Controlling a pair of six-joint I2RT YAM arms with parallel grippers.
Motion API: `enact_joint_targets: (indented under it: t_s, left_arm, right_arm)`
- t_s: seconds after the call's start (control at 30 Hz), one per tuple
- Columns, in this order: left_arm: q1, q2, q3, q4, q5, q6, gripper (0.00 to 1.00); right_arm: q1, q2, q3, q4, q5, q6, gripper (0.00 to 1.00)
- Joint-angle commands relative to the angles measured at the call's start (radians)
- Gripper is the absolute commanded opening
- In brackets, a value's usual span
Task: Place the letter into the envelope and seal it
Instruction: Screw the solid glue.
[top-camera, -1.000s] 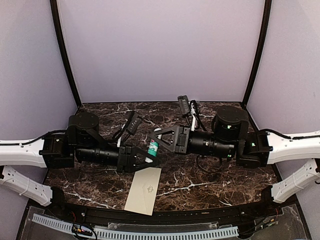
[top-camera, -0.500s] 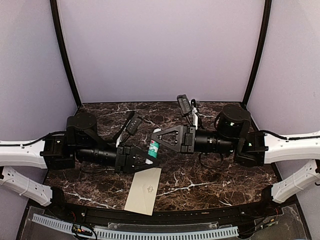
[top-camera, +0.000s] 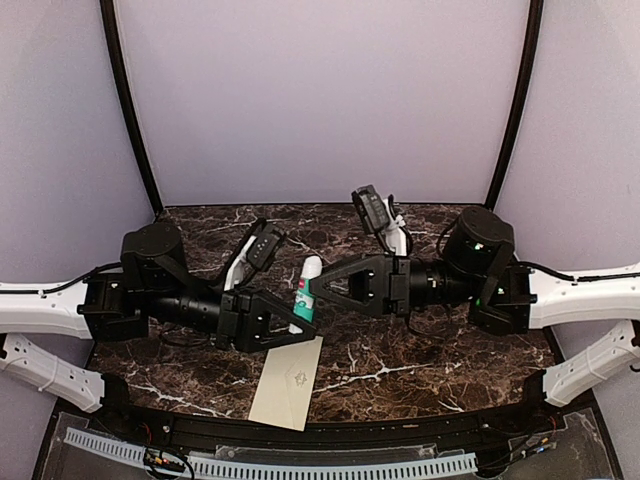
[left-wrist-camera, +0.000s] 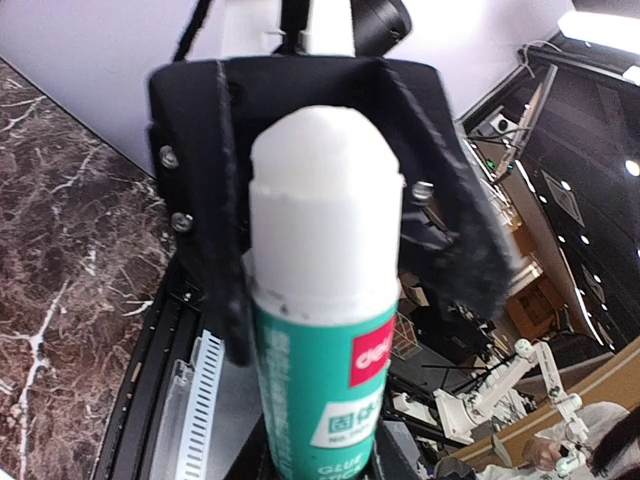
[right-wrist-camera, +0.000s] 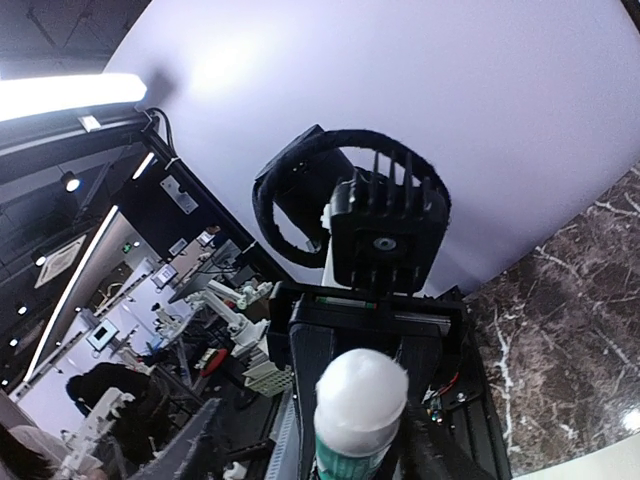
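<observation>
Next, my right gripper grips the glue stick by its upper green body beneath the white top, so that it can twist the body while my left gripper holds the stick's bottom end.
The cream envelope (top-camera: 288, 380) lies flat on the marble table near the front edge, small emblem facing up. The letter is out of view. My left gripper (top-camera: 287, 327) is shut on the lower body of a green glue stick (top-camera: 304, 294), (left-wrist-camera: 325, 340), which stands above the envelope's far end with its white cap (left-wrist-camera: 325, 190) on. My right gripper (top-camera: 322, 286) is level with the stick from the right. In the right wrist view its fingers (right-wrist-camera: 190, 450) stand apart on either side of the cap (right-wrist-camera: 362, 400), open, gripping nothing.
The dark marble table (top-camera: 420, 360) is walled by lilac panels behind and at both sides. A perforated white cable rail (top-camera: 270, 465) runs along the near edge. Both arms meet over the table's middle, with cables (top-camera: 385, 225) behind them.
The right gripper has opened off the glue stick's cap and its arm has drawn back to the right. The left arm has shifted slightly left, and the capped stick now points up more.
</observation>
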Motion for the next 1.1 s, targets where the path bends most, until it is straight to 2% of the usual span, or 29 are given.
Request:
enact_joint_targets:
  t_s: [0.0, 0.07, 0.13, 0.27, 0.43, 0.6, 1.07]
  left_arm:
    - [0.005, -0.053, -0.007, -0.071, -0.18, 0.052, 0.0]
    - [0.005, -0.068, -0.001, -0.132, -0.286, 0.069, 0.0]
    - [0.005, -0.075, 0.006, -0.197, -0.401, 0.071, 0.0]
    - [0.005, -0.048, 0.034, -0.312, -0.581, 0.043, 0.0]
    - [0.005, 0.024, 0.074, -0.396, -0.663, 0.019, 0.0]
    - [0.005, 0.049, 0.074, -0.371, -0.662, 0.009, 0.0]
    - [0.005, 0.076, 0.057, -0.336, -0.622, 0.0, 0.0]
  right_arm:
    - [0.005, -0.066, 0.0, -0.076, 0.112, -0.042, 0.69]
    - [0.008, -0.092, 0.0, -0.149, 0.212, -0.044, 0.79]
    - [0.012, -0.106, 0.001, -0.214, 0.33, -0.028, 0.81]
    - [0.044, -0.067, 0.046, -0.327, 0.545, 0.036, 0.77]
    - [0.098, 0.073, 0.227, -0.594, 0.741, 0.071, 0.68]
    - [0.113, 0.165, 0.318, -0.719, 0.811, 0.098, 0.6]
    - [0.114, 0.296, 0.406, -0.726, 0.76, 0.079, 0.45]
